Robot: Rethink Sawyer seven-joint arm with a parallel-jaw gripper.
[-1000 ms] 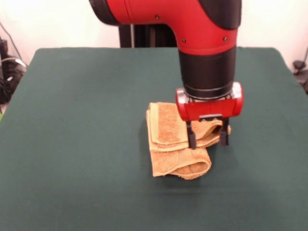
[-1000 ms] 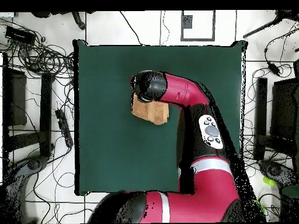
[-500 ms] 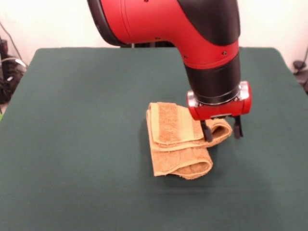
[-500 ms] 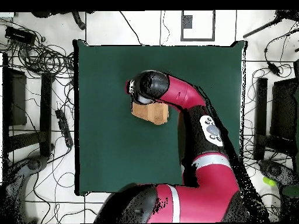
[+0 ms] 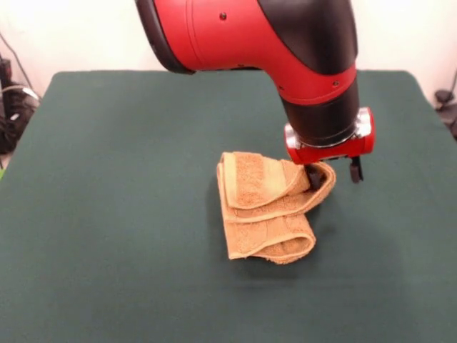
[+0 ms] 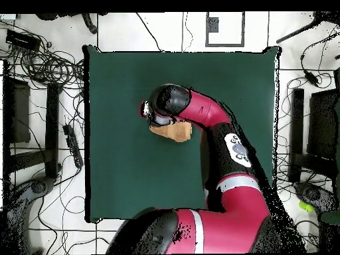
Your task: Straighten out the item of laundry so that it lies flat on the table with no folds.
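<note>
My gripper picks up the orange-tan towel [image 5: 263, 209] by its looped folded edge [image 5: 325, 179] next, to shake the folds out and straighten the towel.
The orange-tan towel [image 5: 263, 209] lies crumpled and folded over itself in several layers near the middle of the green table [image 5: 107, 157]. A paler band shows on its top flap. My gripper [image 5: 334, 174] is open and hangs at the towel's right end in the front view. One finger [image 5: 314, 178] touches the towel's looped right edge, and the other [image 5: 355, 171] is over bare cloth beside it. The gripper holds nothing. In the overhead view the arm's wrist [image 6: 166, 101] covers most of the towel [image 6: 175, 132], and the fingers are hidden there.
The red and black arm [image 6: 226, 143] reaches from the base across the table [image 6: 119, 179] in the overhead view. Cables and equipment [image 6: 40, 66] lie on the floor around the table's edges.
In the front view the gripper has moved right and a little up, from over the towel's right part to its right edge. The towel has stayed folded, but its right loop has been pushed up and back.
</note>
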